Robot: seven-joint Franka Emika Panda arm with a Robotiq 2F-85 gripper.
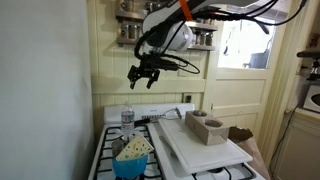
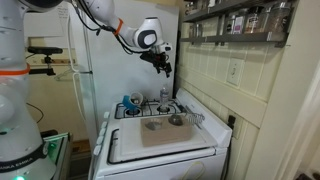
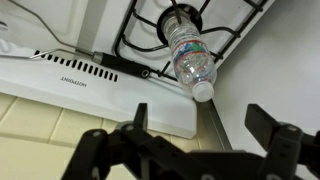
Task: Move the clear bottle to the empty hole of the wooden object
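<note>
The robot's gripper should reach the clear bottle (image 1: 127,117) and grab its white cap from above. The bottle then stays upright, and its bottom is free to go into the empty hole.
The clear bottle (image 1: 127,117) stands upright on a back burner of the stove, with its white cap on. It also shows in the other exterior view (image 2: 164,99) and in the wrist view (image 3: 190,55), seen from above. The wooden object (image 1: 205,125), a tan block with two round holes, lies on a white board; it shows clearly in both exterior views (image 2: 176,120). My gripper (image 1: 145,75) hangs open and empty well above the bottle in both exterior views (image 2: 165,68). In the wrist view its fingers (image 3: 200,125) are spread wide, with the bottle beyond them.
A flat white board (image 1: 200,147) covers the stove's near burners. A blue bowl (image 1: 132,160) with pale contents sits at the stove's front. Black burner grates (image 3: 150,30) surround the bottle. A shelf of spice jars (image 2: 240,20) hangs on the wall. The stove's white back panel (image 3: 70,75) lies below the gripper.
</note>
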